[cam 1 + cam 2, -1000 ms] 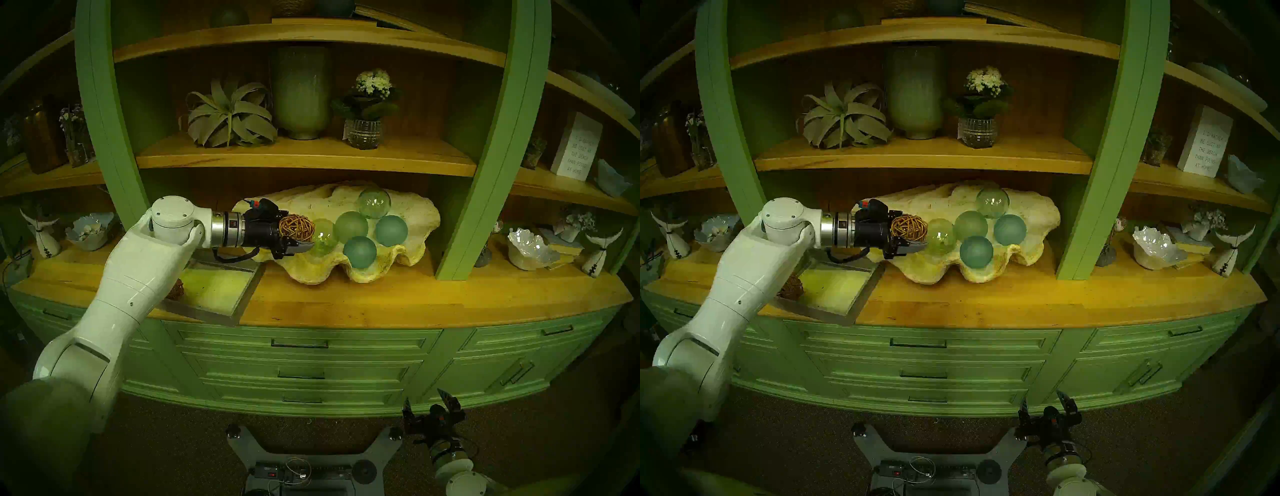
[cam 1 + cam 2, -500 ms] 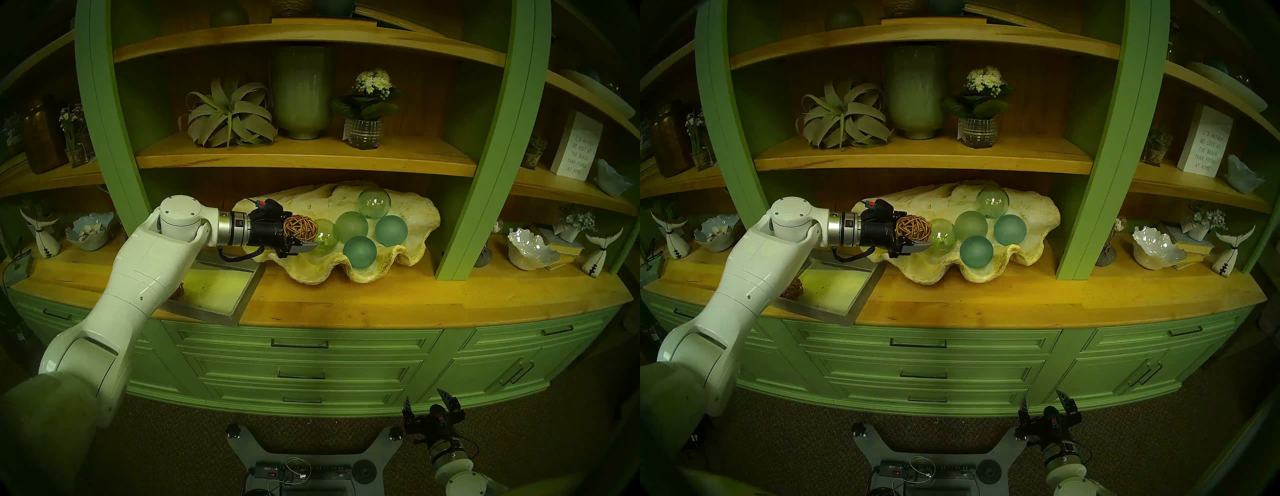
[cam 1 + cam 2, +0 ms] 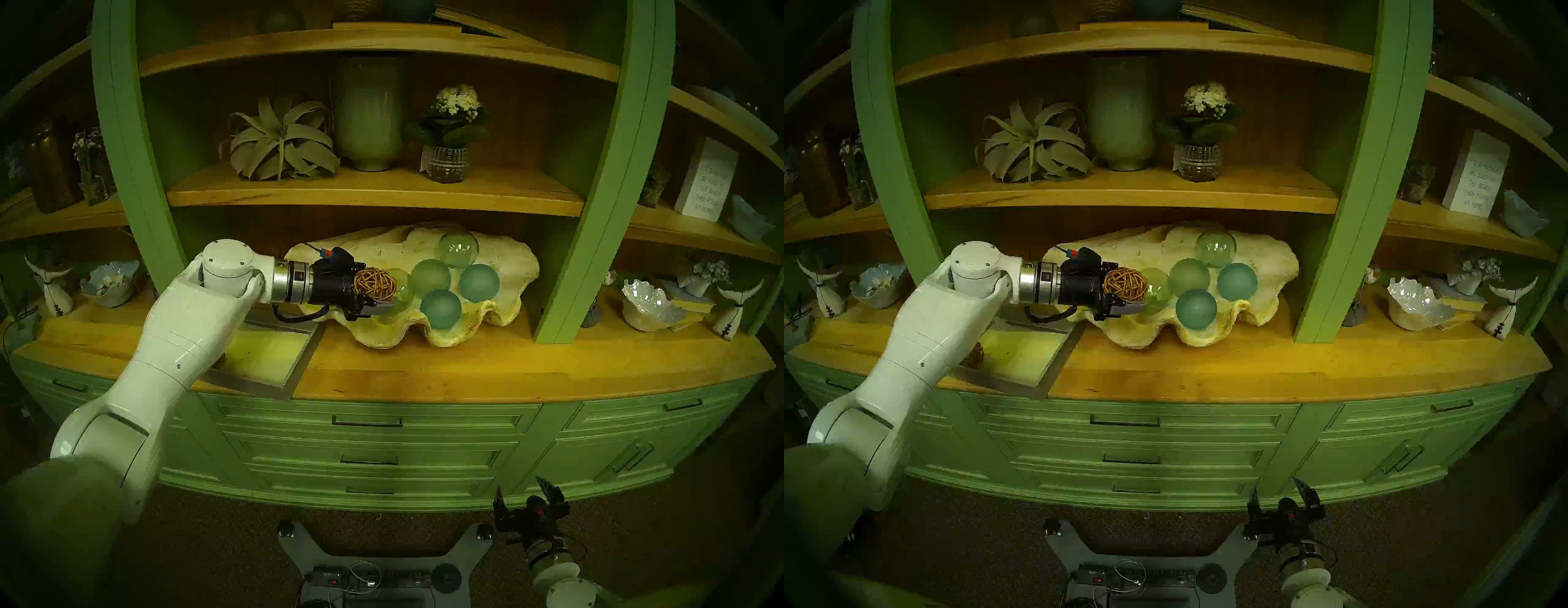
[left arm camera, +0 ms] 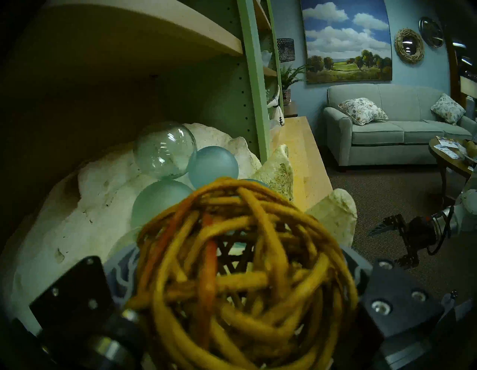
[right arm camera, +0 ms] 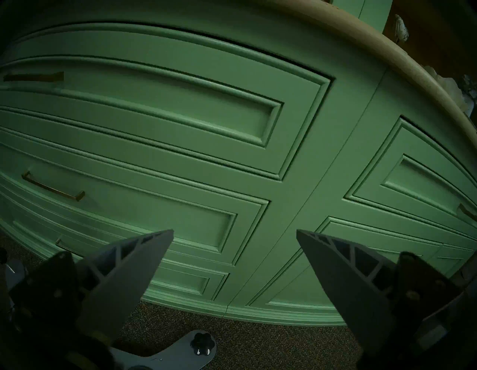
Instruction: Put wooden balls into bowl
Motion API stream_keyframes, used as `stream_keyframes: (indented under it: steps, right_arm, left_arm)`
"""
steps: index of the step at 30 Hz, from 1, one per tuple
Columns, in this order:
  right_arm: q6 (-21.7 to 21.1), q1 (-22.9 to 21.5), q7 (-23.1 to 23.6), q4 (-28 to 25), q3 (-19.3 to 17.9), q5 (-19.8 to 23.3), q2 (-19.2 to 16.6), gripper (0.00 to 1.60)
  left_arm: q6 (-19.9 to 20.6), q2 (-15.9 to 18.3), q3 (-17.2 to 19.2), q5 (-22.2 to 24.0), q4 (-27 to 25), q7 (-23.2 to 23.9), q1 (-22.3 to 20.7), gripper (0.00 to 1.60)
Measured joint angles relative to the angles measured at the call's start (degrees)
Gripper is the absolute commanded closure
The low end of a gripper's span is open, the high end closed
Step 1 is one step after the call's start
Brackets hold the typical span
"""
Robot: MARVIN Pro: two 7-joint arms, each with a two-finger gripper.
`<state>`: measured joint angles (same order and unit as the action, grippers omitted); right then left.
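Observation:
I should open my left gripper now, because the rattan ball [image 3: 373, 285] is inside the clam-shell bowl's rim [image 3: 376, 332], next to the clear glass sphere.
My left gripper [image 3: 382, 291] is shut on a brown woven rattan ball [image 3: 375, 285], held over the left end of the big cream clam-shell bowl [image 3: 502, 312], right beside a clear glass sphere [image 3: 401, 293]. In the left wrist view the ball [image 4: 245, 271] fills the space between the fingers, with the bowl [image 4: 64, 219] beyond it. A second rattan ball [image 3: 973, 358] lies in the grey square tray [image 3: 1062, 358], mostly hidden behind my left arm. My right gripper [image 3: 528, 492] hangs open and empty low in front of the drawers, and it also shows in the right wrist view [image 5: 235, 232].
Several green and teal glass spheres [image 3: 441, 309] sit in the bowl's middle and right. A wooden shelf [image 3: 373, 199] runs close above the bowl. Green uprights [image 3: 594, 212] flank it. Small white bowls [image 3: 651, 303] and figurines stand on the counter's far sides.
My left gripper has moved right and slightly down with the rattan ball, further over the bowl and up against the clear glass sphere. The right arm has not moved.

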<state>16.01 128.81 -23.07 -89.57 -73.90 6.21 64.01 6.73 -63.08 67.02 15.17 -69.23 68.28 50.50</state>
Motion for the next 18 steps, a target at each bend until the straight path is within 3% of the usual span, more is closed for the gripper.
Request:
stream_keyframes:
  steps: [3, 5, 8, 10, 12, 15, 16, 17, 18]
  right_arm:
    - [0.0, 0.0, 0.0, 0.0, 0.0, 0.0, 0.0, 0.00]
    - [0.0, 0.0, 0.0, 0.0, 0.0, 0.0, 0.0, 0.00]
    - [0.0, 0.0, 0.0, 0.0, 0.0, 0.0, 0.0, 0.00]
    - [0.0, 0.0, 0.0, 0.0, 0.0, 0.0, 0.0, 0.00]
    - [0.0, 0.0, 0.0, 0.0, 0.0, 0.0, 0.0, 0.00]
    - [0.0, 0.0, 0.0, 0.0, 0.0, 0.0, 0.0, 0.00]
    - [0.0, 0.0, 0.0, 0.0, 0.0, 0.0, 0.0, 0.00]
    - [0.0, 0.0, 0.0, 0.0, 0.0, 0.0, 0.0, 0.00]
    - [0.0, 0.0, 0.0, 0.0, 0.0, 0.0, 0.0, 0.00]
  left_arm:
    - [-0.2, -0.2, -0.1, -0.3, 0.1, -0.1, 0.0, 1.13]
    - [-0.3, -0.3, -0.2, -0.4, 0.2, -0.1, 0.0, 1.00]
    - [-0.4, -0.4, -0.3, -0.7, 0.3, -0.2, 0.0, 0.98]
    - [-0.5, -0.5, -0.4, -0.8, 0.4, -0.2, 0.0, 0.85]
    - [-0.6, -0.6, -0.4, -0.9, 0.4, -0.3, -0.1, 0.83]
    - [-0.7, -0.7, -0.5, -1.1, 0.7, -0.3, -0.1, 0.55]
    - [-0.8, -0.8, -0.6, -1.2, 0.7, -0.3, -0.1, 0.55]
    - [-0.8, -0.8, -0.6, -1.2, 0.8, -0.4, -0.1, 0.41]
    - [-0.9, -0.8, -0.6, -1.3, 0.9, -0.4, -0.1, 0.38]
